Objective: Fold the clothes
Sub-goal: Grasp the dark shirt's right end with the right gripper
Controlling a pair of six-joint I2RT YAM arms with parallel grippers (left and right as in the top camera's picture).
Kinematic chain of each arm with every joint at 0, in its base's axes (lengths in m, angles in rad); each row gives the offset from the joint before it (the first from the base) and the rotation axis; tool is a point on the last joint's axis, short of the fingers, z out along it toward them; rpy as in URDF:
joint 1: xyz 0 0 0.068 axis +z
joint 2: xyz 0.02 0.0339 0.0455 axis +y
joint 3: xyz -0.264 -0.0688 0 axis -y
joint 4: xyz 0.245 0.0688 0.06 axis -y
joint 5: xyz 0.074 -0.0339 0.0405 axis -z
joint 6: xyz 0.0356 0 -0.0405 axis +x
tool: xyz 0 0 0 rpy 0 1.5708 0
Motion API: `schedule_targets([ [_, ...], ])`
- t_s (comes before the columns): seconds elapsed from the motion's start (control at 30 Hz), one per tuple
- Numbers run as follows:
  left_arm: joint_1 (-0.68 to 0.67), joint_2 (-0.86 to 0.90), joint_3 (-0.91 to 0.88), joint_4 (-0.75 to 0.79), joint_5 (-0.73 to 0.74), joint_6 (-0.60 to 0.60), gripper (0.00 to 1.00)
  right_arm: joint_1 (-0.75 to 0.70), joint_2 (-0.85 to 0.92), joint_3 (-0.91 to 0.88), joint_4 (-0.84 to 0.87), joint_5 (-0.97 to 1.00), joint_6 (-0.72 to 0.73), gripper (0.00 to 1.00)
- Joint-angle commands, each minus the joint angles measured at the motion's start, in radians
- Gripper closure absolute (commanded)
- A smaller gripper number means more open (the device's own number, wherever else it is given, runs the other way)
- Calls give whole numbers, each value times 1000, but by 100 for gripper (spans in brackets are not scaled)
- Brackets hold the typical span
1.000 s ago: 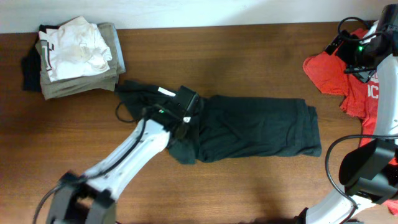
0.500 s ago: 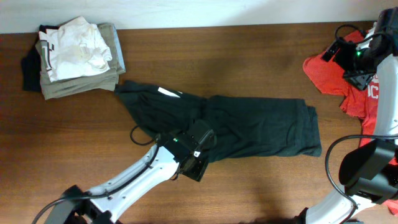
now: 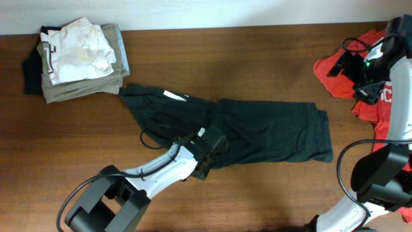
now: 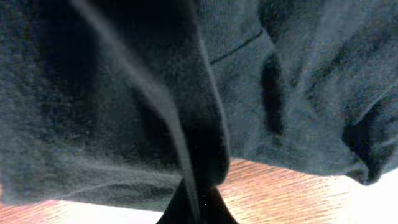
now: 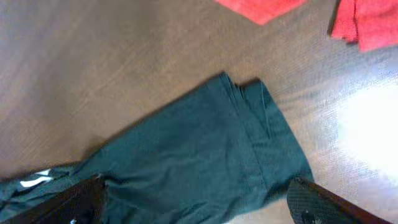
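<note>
My right gripper is to grab the dark green T-shirt (image 3: 270, 132) next by the end away from its white print, so that the T-shirt can be spread flat for folding.
The dark green T-shirt (image 3: 270, 132) lies stretched left to right across the middle of the table, its white print at the back left. My left gripper (image 3: 207, 153) is low at the shirt's front edge. In the left wrist view dark fabric (image 4: 124, 93) fills the frame, and a fold runs down into the shut fingers (image 4: 196, 202). My right gripper (image 3: 360, 64) is raised at the far right, apart from the shirt. Its fingers are spread wide and empty (image 5: 199, 208), looking down on the shirt's right end (image 5: 205, 155).
A stack of white and khaki folded garments (image 3: 77, 55) sits at the back left corner. A red T-shirt (image 3: 338, 74) lies crumpled at the right edge under the right arm; it also shows in the right wrist view (image 5: 261, 7). Bare wood lies along the front (image 3: 277, 193).
My left gripper moved from near the white print forward to the shirt's front edge, then slightly back onto it. The shirt's front-left flap got drawn in. The right arm shifted slightly.
</note>
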Motion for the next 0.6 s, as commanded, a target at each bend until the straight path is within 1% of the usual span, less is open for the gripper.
schedule_targets([
  [0.0,2,11,6,-13,-14,-45,99,16,-161,-6,-80,-6,-17,6],
  [0.03,2,11,6,-16,-14,-45,99,35,-237,-6,-124,5,-34,5],
  [0.07,2,11,6,-25,-14,-48,99,56,-324,-6,-166,71,-33,2],
  [0.1,2,11,6,-33,-14,-52,100,63,-364,-6,-188,106,-33,1],
  [0.2,2,11,6,-54,-15,-97,100,61,-420,-8,-279,127,-33,1],
  [0.27,2,11,6,-55,-15,-97,100,61,-420,-84,-271,132,-33,1],
  [0.3,4,11,6,-58,-15,-131,99,61,-420,-206,-217,211,13,1],
  [0.33,15,11,10,-69,-15,-161,100,61,-420,-309,-159,232,27,1],
  [0.37,53,11,26,-92,-14,-182,100,61,-420,-460,-70,204,27,1],
  [0.43,114,11,42,-114,-14,-181,99,61,-420,-723,84,81,-6,1],
  [0.47,135,11,42,-114,-14,-181,100,61,-420,-837,167,64,-10,3],
  [0.5,137,11,42,-114,-14,-181,100,61,-420,-915,244,56,-8,13],
  [0.53,137,11,42,-114,-14,-181,99,61,-420,-959,294,53,7,20],
  [0.57,137,11,42,-114,-14,-181,99,61,-419,-1021,360,55,45,25],
])
